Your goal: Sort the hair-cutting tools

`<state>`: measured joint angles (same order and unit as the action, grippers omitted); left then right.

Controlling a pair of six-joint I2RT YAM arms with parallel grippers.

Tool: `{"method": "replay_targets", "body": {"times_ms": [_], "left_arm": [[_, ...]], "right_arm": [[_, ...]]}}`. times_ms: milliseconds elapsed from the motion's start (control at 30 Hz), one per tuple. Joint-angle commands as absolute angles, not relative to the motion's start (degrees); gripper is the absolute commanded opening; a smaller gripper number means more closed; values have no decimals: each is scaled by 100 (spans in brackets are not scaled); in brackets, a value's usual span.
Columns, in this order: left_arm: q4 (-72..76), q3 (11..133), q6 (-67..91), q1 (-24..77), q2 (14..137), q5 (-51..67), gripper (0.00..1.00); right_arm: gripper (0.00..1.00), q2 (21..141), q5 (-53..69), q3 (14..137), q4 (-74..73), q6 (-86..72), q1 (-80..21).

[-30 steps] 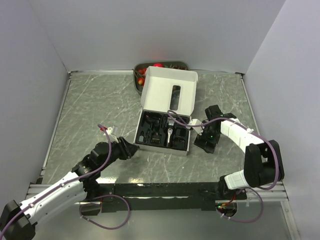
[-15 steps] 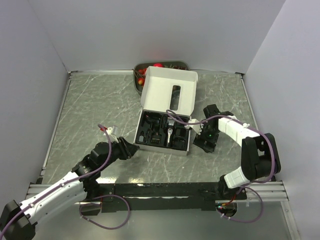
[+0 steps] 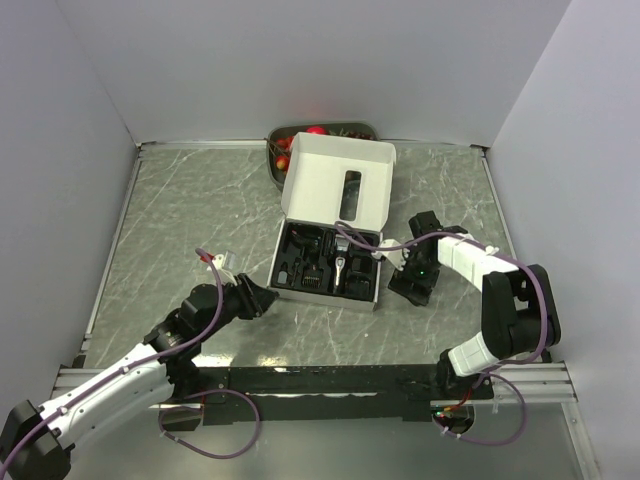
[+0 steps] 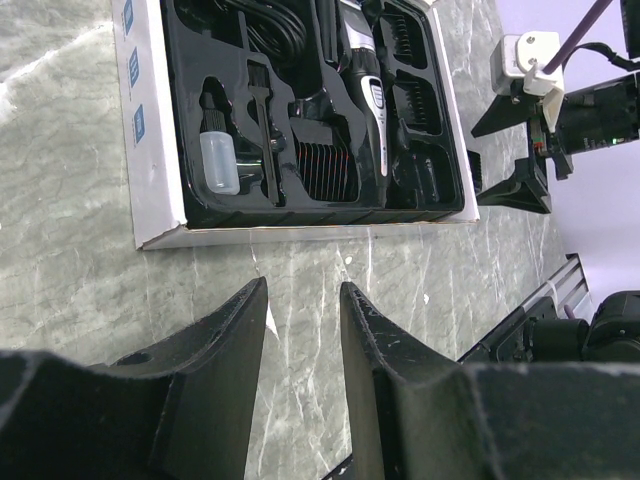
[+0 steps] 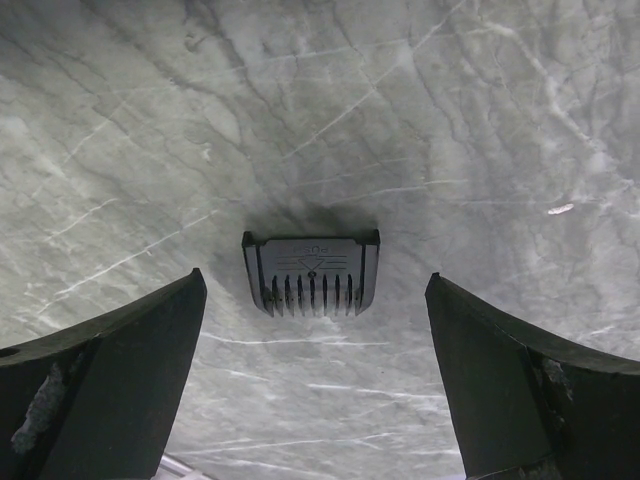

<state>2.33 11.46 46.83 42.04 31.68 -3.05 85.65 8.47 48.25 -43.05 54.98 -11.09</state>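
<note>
The black comb guard (image 5: 312,272) should be sorted into the insert, so my right gripper should next grab it across its two side edges and keep it flat.
A black comb guard (image 5: 312,272) lies flat on the marble table. My right gripper (image 5: 312,285) hangs straight over it, jaws wide open on either side and not touching it. In the top view this gripper (image 3: 412,284) is just right of the open white box (image 3: 338,180) and hides the guard. The box's black insert (image 3: 300,275) holds the slim black-and-silver clipper (image 4: 365,80), comb guards (image 4: 420,100), a brush (image 4: 262,130) and a small bottle (image 4: 218,160). My left gripper (image 4: 300,292) is empty, its jaws a narrow gap apart, just short of the box's near left corner (image 3: 262,298).
The box lid stands up behind the insert. A grey tray of fruit (image 3: 290,140) sits behind the box against the back wall. White walls close the table on three sides. My right gripper also shows in the left wrist view (image 4: 520,170).
The right arm has shifted slightly, its gripper staying over the comb guard. The left arm has not moved.
</note>
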Motion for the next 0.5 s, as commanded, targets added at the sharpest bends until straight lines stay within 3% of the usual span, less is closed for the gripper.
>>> {"method": "replay_targets", "body": {"times_ms": [0, 233, 467], "left_arm": [[387, 1134, 4720, 4210, 3085, -352, 41], [387, 1134, 4720, 4201, 3094, -352, 41], [378, 1134, 4720, 4210, 3067, -352, 41]], "right_arm": [[99, 8622, 826, 4667, -4166, 5643, -1055], [98, 8675, 730, 4614, -4166, 5581, -1063], [88, 8850, 738, 4711, -4236, 5537, -1063]]}}
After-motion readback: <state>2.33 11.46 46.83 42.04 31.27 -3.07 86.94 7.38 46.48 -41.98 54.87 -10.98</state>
